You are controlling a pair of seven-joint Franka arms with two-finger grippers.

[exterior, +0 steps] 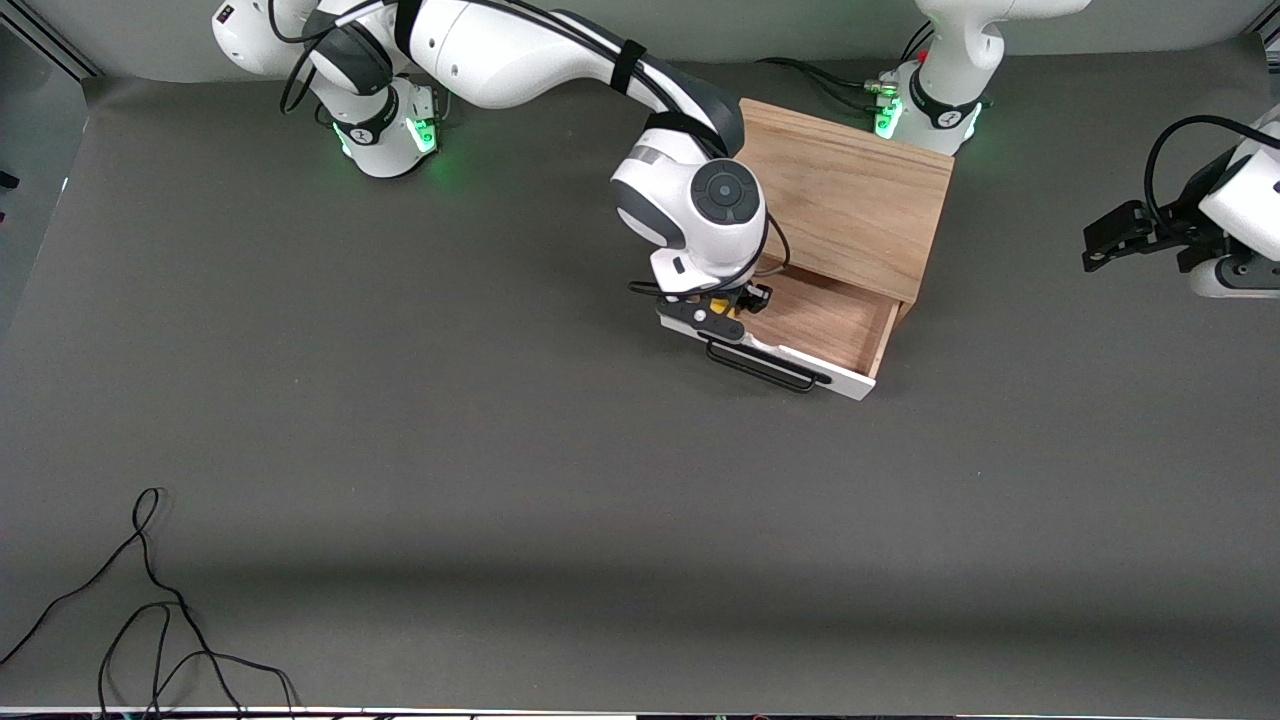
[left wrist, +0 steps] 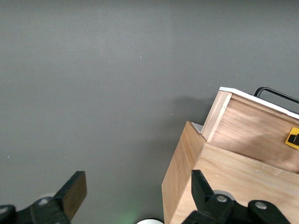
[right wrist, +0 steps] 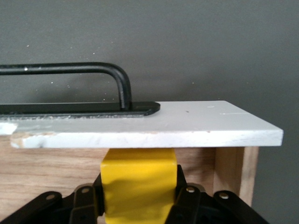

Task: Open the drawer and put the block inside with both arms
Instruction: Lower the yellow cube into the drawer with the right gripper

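Observation:
The yellow block [right wrist: 139,179] reaches down behind the white front into the drawer [right wrist: 197,163], so it is time for my right gripper to let go of the block.
The drawer [exterior: 830,325] is pulled out of the light-wood cabinet [exterior: 845,195], its white front and black bar handle [exterior: 765,368] toward the front camera. My right gripper [exterior: 725,312] hangs over the drawer's inside, just within the white front, shut on the yellow block [exterior: 722,311]. In the right wrist view the block [right wrist: 139,184] sits between the fingers [right wrist: 84,200], beside the white front panel [right wrist: 154,130] and the handle [right wrist: 119,84]. My left gripper [exterior: 1120,235] is open and empty, raised off the cabinet's side, at the left arm's end of the table. The left wrist view shows the cabinet [left wrist: 224,182], the drawer [left wrist: 252,130] and the block [left wrist: 293,138].
A loose black cable [exterior: 150,620] lies on the grey table near its front edge, toward the right arm's end. The arm bases [exterior: 395,130] glow green along the table's back edge.

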